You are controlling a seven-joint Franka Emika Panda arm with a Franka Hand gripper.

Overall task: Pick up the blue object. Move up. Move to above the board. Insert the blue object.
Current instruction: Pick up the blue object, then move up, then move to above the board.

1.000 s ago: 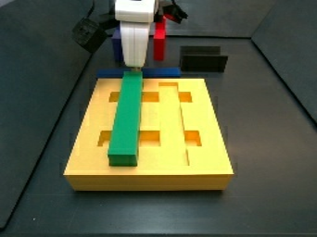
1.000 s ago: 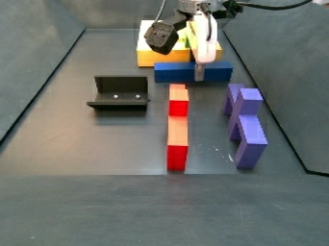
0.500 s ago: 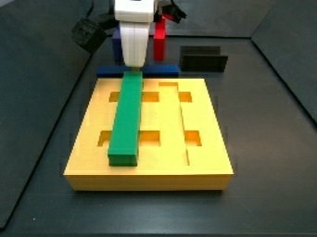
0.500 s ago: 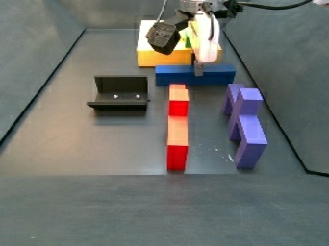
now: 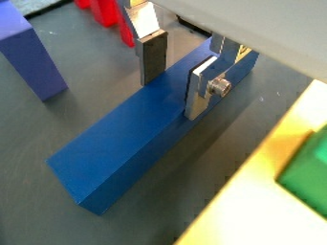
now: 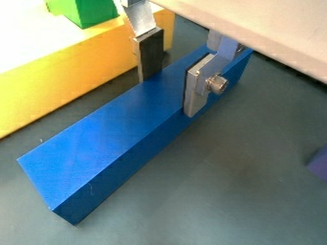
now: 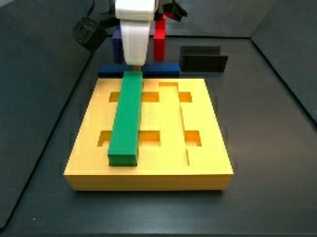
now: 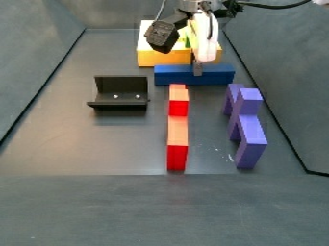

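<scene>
My gripper should lift the blue object by its middle (image 7: pixel 136 71) next, so that it stays balanced, because the long bar's ends reach far out both ways.
The blue object (image 5: pixel 128 153) (image 6: pixel 102 158) is a long royal-blue bar lying flat on the floor beside the board's (image 7: pixel 205 120) far end (image 8: pixel 145 56). My gripper (image 5: pixel 175 96) (image 6: pixel 173 93) stands straight down over the bar's middle, closed on it, with one finger on each long side. In both side views the gripper (image 7: pixel 130 61) (image 8: pixel 199 63) reaches down to the blue object (image 7: pixel 109 70) (image 8: pixel 193 74). A green bar (image 7: pixel 126 116) sits in the board's left groove.
A red bar (image 8: pixel 179 125) lies on the floor in line with my gripper. One notched purple block (image 8: pixel 244 101) (image 8: pixel 249 140) lies next to it. The fixture (image 8: pixel 118 94) (image 7: pixel 205 60) is on the other side of the red bar. Dark walls enclose the floor.
</scene>
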